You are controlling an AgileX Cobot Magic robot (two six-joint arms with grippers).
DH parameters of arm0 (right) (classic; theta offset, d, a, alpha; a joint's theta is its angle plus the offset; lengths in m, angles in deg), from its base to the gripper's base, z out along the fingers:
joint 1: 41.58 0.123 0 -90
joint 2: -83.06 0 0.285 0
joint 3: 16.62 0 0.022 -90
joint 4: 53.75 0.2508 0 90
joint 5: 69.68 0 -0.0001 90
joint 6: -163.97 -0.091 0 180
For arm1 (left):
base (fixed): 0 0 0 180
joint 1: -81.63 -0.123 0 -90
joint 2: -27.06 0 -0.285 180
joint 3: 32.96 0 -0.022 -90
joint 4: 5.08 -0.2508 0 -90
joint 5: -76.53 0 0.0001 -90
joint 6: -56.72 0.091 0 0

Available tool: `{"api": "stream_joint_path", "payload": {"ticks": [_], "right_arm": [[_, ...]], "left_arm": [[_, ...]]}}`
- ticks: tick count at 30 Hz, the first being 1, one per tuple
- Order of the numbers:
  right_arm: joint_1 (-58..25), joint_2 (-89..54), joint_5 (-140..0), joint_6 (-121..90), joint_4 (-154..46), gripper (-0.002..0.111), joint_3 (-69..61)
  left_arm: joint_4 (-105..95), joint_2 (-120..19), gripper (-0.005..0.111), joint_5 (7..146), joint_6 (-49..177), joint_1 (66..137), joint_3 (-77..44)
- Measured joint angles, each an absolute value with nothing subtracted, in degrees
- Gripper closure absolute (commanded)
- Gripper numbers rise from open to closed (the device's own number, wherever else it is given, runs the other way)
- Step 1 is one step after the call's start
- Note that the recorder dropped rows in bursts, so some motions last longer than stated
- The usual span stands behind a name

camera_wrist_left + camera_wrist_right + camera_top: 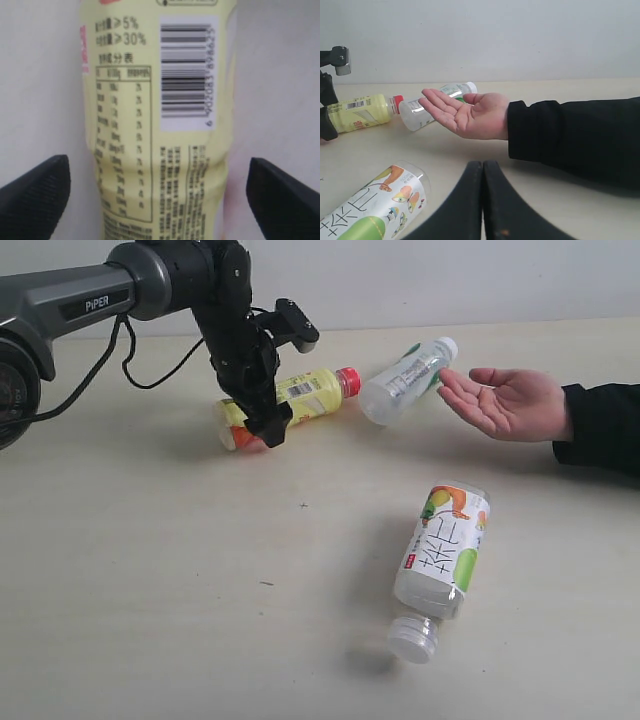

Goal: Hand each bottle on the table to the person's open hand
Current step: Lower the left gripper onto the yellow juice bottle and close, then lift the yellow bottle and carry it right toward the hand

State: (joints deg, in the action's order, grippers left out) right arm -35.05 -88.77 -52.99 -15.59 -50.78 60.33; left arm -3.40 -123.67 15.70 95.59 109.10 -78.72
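Note:
My left gripper closes next, since its fingers stand beside the yellow bottle's label in the left wrist view, low over the table.
A yellow bottle (315,390) with a red cap lies on the table (150,570) at the back. My left gripper (283,380) is open and straddles it, one finger on each side. In the left wrist view the yellow bottle's label (155,125) fills the gap, with both fingertips (35,195) clear of it. A clear bottle (405,380) with a white cap lies beside the person's open hand (505,400), almost at the fingertips. A wider bottle (445,555) with a white, green and orange label lies nearer the front. My right gripper (483,167) is shut and empty, raised well clear of the table near the person's sleeve.
The person's black sleeve (605,425) reaches in from the right edge. The left arm's cable (150,370) hangs over the back left of the table. A wall (450,280) stands behind the table's far edge.

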Motion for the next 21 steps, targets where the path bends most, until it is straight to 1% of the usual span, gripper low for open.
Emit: {"api": "stream_joint_path", "payload": {"ticks": [10, 12, 13, 15, 17, 21], "right_arm": [[-35.0, -88.8, -53.0, -15.6, -50.8, 0.108, 60.3], [-35.0, -88.8, -53.0, -15.6, -50.8, 0.108, 60.3], [-35.0, -88.8, -53.0, -15.6, -50.8, 0.108, 60.3], [-35.0, -88.8, -53.0, -15.6, -50.8, 0.108, 60.3], [-35.0, -88.8, -53.0, -15.6, -50.8, 0.108, 60.3], [-35.0, -88.8, -53.0, -15.6, -50.8, 0.108, 60.3]], "left_arm": [[-3.7, -123.7, 0.016, 15.7, 95.3, 109.1, -78.7], [-3.7, -123.7, 0.019, 15.4, 95.3, 109.1, -78.7], [-3.7, -123.7, 0.022, 15.3, 95.3, 109.1, -78.7], [-3.7, -123.7, 0.031, 15.1, 95.3, 109.1, -78.7], [-3.7, -123.7, 0.047, 14.9, 95.3, 109.1, -78.7], [-3.9, -123.7, 0.088, 14.4, 94.2, 109.1, -78.7]]}}
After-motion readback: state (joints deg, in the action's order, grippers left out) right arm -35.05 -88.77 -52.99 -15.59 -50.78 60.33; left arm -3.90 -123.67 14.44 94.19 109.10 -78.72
